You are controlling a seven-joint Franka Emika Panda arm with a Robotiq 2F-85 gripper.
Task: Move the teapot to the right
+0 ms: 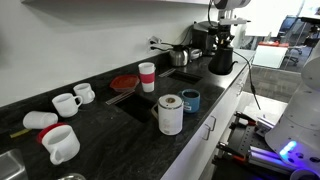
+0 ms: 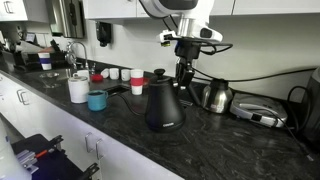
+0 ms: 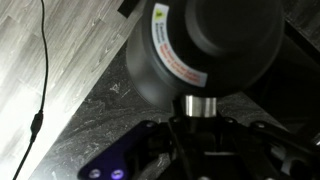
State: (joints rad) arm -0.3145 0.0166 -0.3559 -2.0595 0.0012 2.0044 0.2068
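My gripper needs to move the teapot (image 1: 220, 64) (image 3: 147, 68) about 13 cm to the right and about 6 cm down before it lets go, because the teapot is still held above the counter.
The black glossy teapot (image 2: 163, 106) is held above the dark stone counter (image 2: 120, 130), to the left of a small steel pot. It also shows in an exterior view (image 1: 220, 63) at the far end of the counter. In the wrist view its black body with a white label (image 3: 200, 45) fills the frame from above. My gripper (image 2: 184, 76) hangs over the teapot's handle side and also shows from the other side (image 1: 222, 42). In the wrist view the dark jaws (image 3: 200, 118) close round a short steel piece at the teapot's top edge. The teapot's base is raised off the counter.
A small shiny steel pot (image 2: 216, 95) and a folded appliance (image 2: 258, 113) lie right of the teapot. A white lidded canister (image 2: 78, 88) and blue cup (image 2: 97, 100) stand left. White mugs (image 1: 68, 103), a red plate (image 1: 125, 83) and a sink (image 1: 140, 100) sit further along. A black cable (image 3: 40, 80) crosses the floor.
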